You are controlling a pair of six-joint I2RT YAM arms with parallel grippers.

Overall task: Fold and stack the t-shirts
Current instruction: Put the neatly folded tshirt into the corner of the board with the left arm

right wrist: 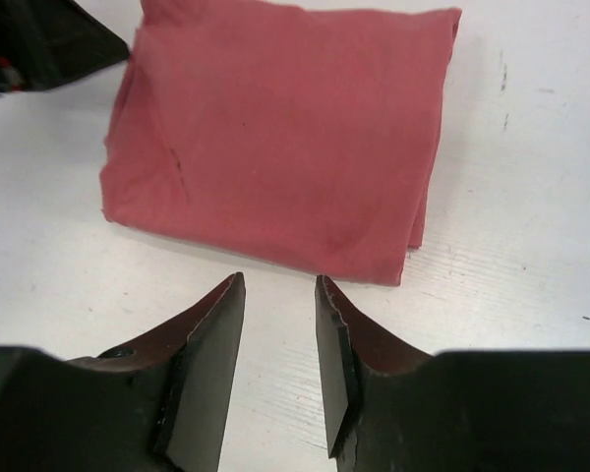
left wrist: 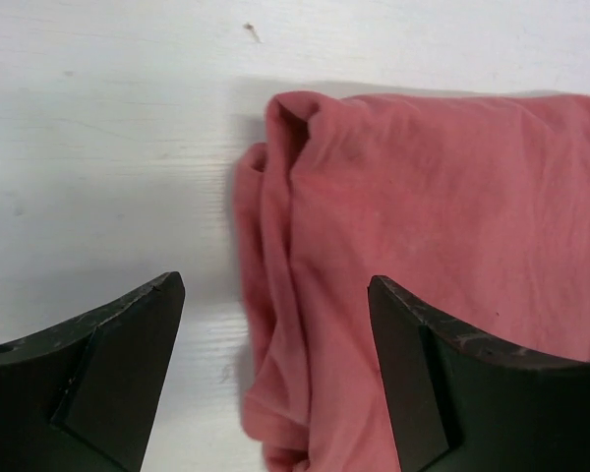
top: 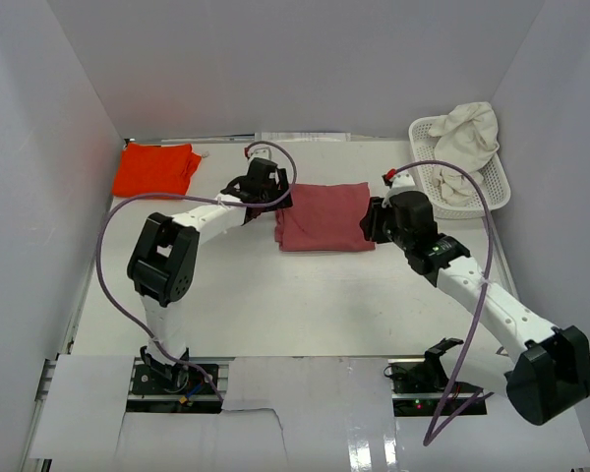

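Note:
I need to stack the dusty rose-red t-shirt still folded, so my left gripper next needs to pinch its bunched edge nearest the orange-red one, with the layers together.
The dusty rose-red t-shirt (top: 324, 216) lies folded into a rectangle in the middle of the table. My left gripper (top: 277, 204) is open at its left edge; in the left wrist view (left wrist: 275, 285) the jaws straddle the bunched edge of the shirt (left wrist: 423, 197) without closing on it. My right gripper (top: 372, 222) is just off the shirt's right edge; in the right wrist view (right wrist: 278, 282) its jaws stand a little apart and empty, just short of the shirt (right wrist: 275, 138). The orange-red t-shirt (top: 157, 169) lies folded at the back left. The cream-white t-shirt (top: 470, 136) is heaped in the basket.
The white lattice basket (top: 495, 192) stands at the back right by the right wall. White walls enclose the table on the left, back and right. The tip of the left gripper shows in the top left corner of the right wrist view (right wrist: 39, 44).

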